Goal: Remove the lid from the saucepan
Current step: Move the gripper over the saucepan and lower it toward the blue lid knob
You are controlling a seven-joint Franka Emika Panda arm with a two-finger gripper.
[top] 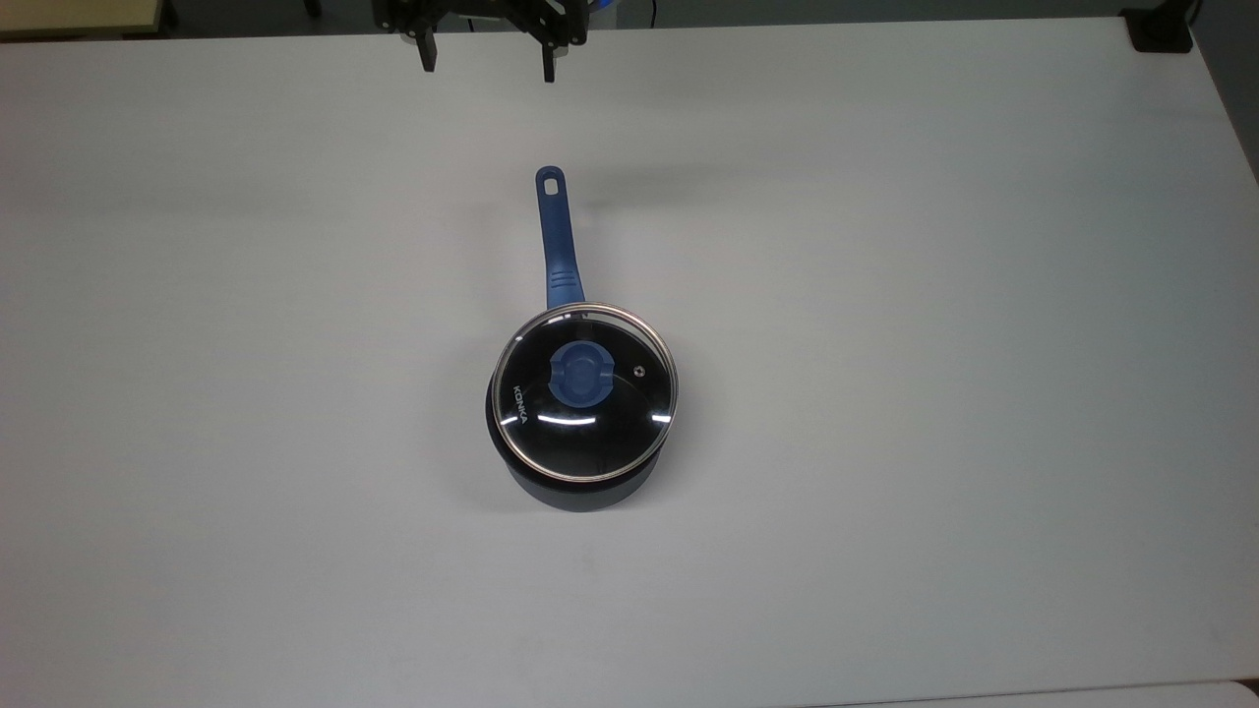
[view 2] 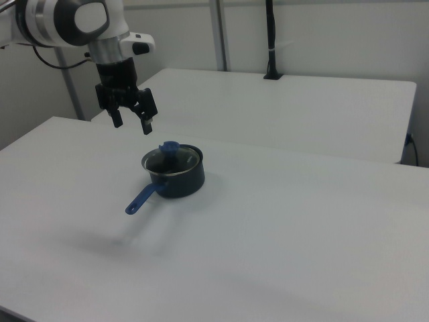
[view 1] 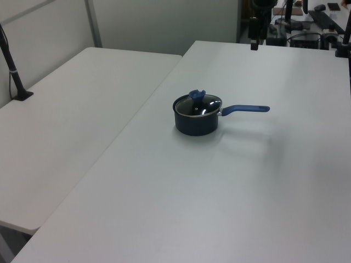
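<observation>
I need to grab the glass lid with my gripper next, by the narrow blue knob [view 1: 197,95] at the lid's centre. The lid spreads wide and flat over the saucepan [view 1: 194,124].
The saucepan [top: 580,487] [view 1: 194,124] [view 2: 177,181] stands near the middle of the white table, dark with a long blue handle [top: 557,236] [view 1: 245,109] [view 2: 141,199]. The glass lid [top: 585,391] [view 1: 198,106] [view 2: 172,159] rests on it, metal-rimmed, with a blue centre knob [top: 578,374] [view 1: 196,95] [view 2: 169,147]. My gripper [top: 488,59] [view 2: 133,123] hangs open in the air, well beyond the handle's end at the top view's upper edge, holding nothing. In the left view one finger [view 1: 254,44] shows at the upper right.
A second white table [view 1: 71,109] [view 2: 281,100] adjoins this one. A black post [view 1: 13,71] [view 2: 271,40] stands on it. Cluttered equipment [view 1: 307,22] sits past the far edge in the left view. A black clamp [top: 1161,29] sits at the top view's upper right corner.
</observation>
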